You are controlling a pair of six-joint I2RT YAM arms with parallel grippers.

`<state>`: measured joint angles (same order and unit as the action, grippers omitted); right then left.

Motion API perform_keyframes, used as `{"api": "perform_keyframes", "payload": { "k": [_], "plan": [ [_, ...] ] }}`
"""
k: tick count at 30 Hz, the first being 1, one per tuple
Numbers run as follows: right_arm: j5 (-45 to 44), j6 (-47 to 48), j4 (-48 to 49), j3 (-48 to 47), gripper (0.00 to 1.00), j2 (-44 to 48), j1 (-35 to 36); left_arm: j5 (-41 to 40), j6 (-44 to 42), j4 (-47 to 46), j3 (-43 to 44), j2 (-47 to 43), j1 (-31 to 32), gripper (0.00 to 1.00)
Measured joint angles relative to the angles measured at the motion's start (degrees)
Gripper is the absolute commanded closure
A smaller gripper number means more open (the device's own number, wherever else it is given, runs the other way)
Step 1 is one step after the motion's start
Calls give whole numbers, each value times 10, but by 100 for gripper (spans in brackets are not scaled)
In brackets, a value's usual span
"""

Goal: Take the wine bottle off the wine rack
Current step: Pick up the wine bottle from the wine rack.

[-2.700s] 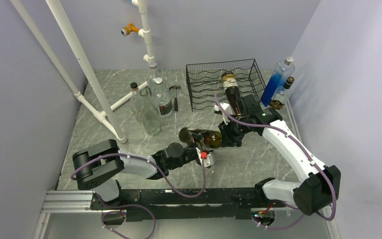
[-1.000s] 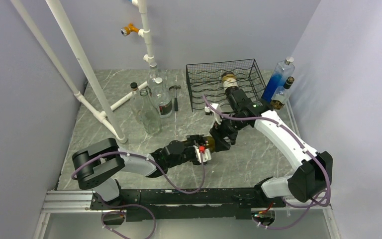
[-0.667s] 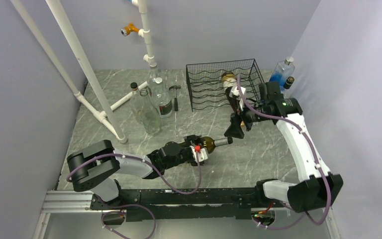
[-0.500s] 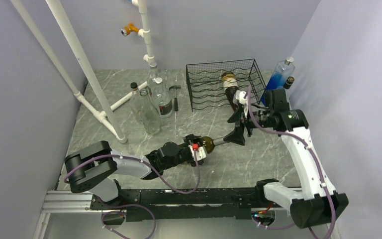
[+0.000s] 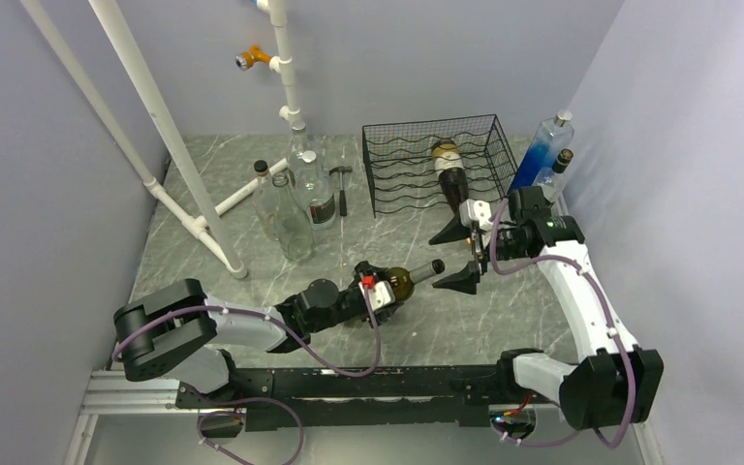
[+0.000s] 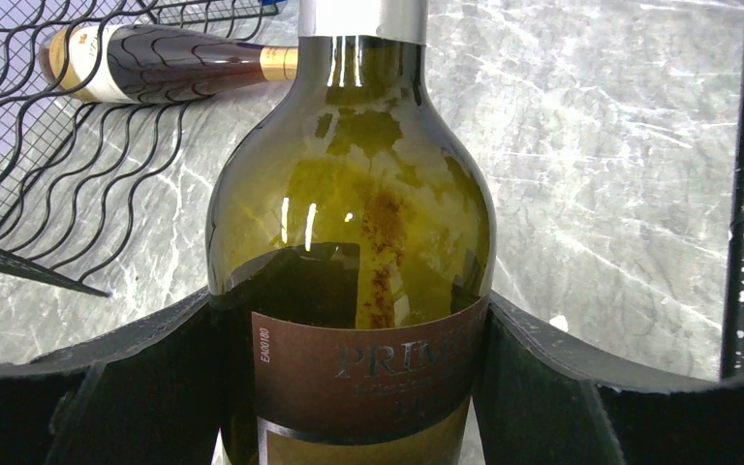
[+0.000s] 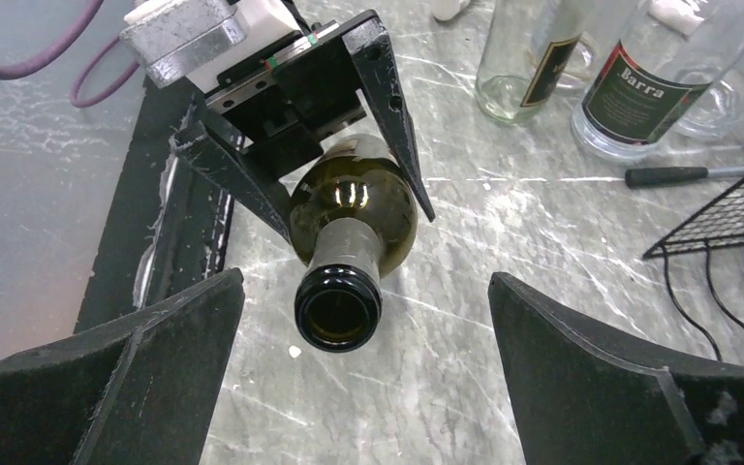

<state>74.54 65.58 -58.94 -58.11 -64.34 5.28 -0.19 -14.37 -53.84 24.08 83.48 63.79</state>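
I next need to grab the wine bottle's neck (image 5: pixel 425 272) (image 7: pixel 346 254) behind the bottle's opening with my right gripper. Then my left gripper can open, to set the bottle upright.
An olive-green wine bottle (image 5: pixel 394 283) with a brown label lies level above the table, clear of the black wire wine rack (image 5: pixel 402 174). My left gripper (image 5: pixel 373 291) is shut on its body (image 6: pixel 349 242); the pads (image 6: pixel 145 387) press both sides of the label. The open mouth of the neck (image 7: pixel 338 308) points at my right gripper (image 5: pixel 454 258), which is open wide with nothing between its fingers (image 7: pixel 155 378). A second dark bottle (image 5: pixel 449 170) lies in the rack, neck toward the front.
Clear glass bottles (image 5: pixel 291 208) and a hammer (image 5: pixel 341 189) stand left of the rack. A blue bottle (image 5: pixel 542 145) and a small brown one (image 5: pixel 550 184) are by the right wall. White pipes (image 5: pixel 174 145) slant across the back left.
My right gripper has opened wide and drawn back to the right, off the bottle's neck. My left gripper still grips the bottle and has shifted it slightly left.
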Motion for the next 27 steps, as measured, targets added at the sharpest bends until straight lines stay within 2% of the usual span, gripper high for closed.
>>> {"api": "perform_keyframes", "payload": {
  "k": [7,13,20,27],
  "plan": [
    [27,94,-66,-5,3,-47,2,9,18,-15,-3,-1,0,100],
    [53,128,-95,-5,8,-51,15,18,32,-25,-3,-1,0,100],
    [73,136,-104,-5,28,-51,38,20,42,-29,-3,-1,0,100],
    [80,139,-110,-7,54,-51,50,26,49,-33,-3,0,0,100]
  ]
}}
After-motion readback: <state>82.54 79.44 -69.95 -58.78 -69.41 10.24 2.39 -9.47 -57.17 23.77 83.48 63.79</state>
